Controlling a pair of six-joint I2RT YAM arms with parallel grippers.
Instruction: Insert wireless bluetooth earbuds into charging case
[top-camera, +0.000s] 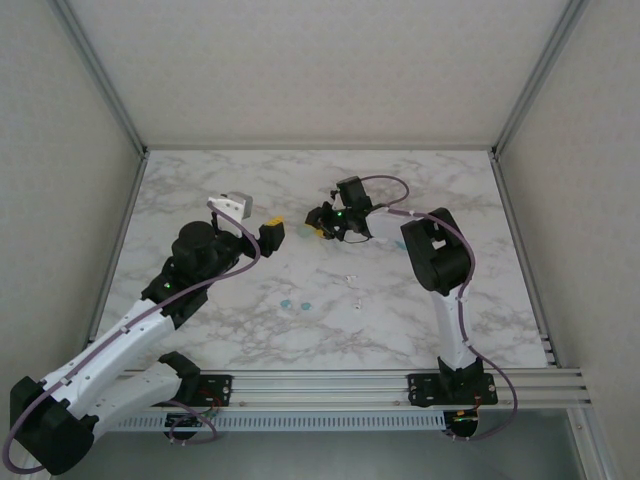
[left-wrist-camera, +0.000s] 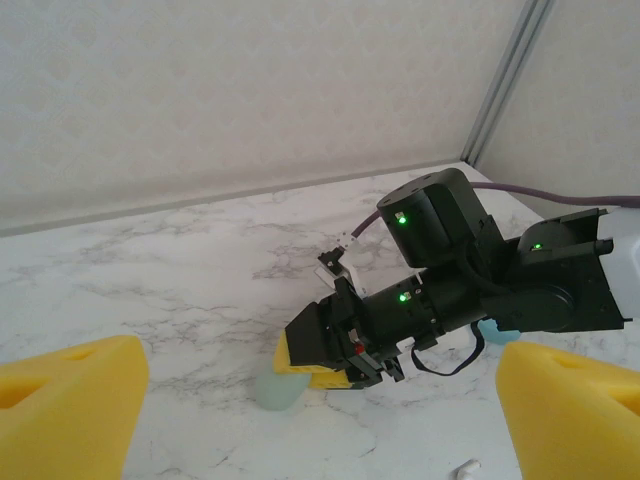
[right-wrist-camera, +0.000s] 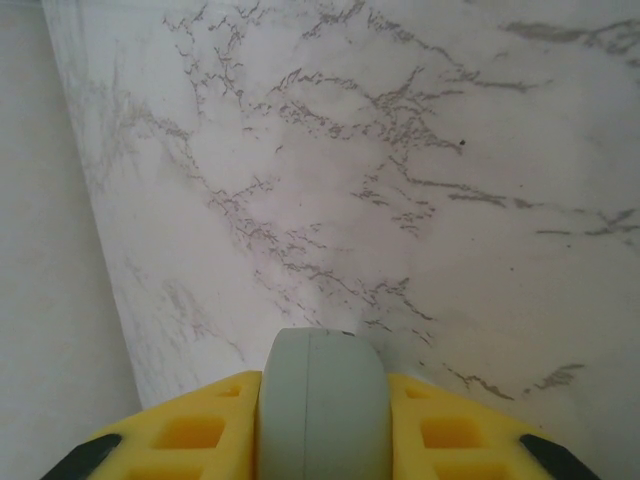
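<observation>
I need to open my right gripper. The charging case (right-wrist-camera: 322, 360) is low over flat, empty marble, clear of the earbuds, so it would land there.
My right gripper (right-wrist-camera: 322, 388) is shut on a pale grey-green charging case (right-wrist-camera: 322, 360), closed, its seam running down the middle between the yellow pads. In the left wrist view, the same case (left-wrist-camera: 275, 385) pokes out of the right gripper (left-wrist-camera: 322, 362) low over the marble. My left gripper (left-wrist-camera: 320, 405) faces it from close by, open, its yellow fingers (left-wrist-camera: 70, 410) wide apart with nothing between them. From above, the left gripper (top-camera: 272, 236) and right gripper (top-camera: 320, 224) nearly meet at mid-table. Tiny earbuds lie nearer the bases: two teal (top-camera: 287, 303) and small white ones (top-camera: 348, 272).
A teal-blue rounded thing (left-wrist-camera: 490, 332) sits partly hidden behind the right arm's wrist. A small white piece (left-wrist-camera: 467, 466) lies on the marble near my left gripper's right finger. White walls with metal posts (top-camera: 110, 95) close in the table on three sides.
</observation>
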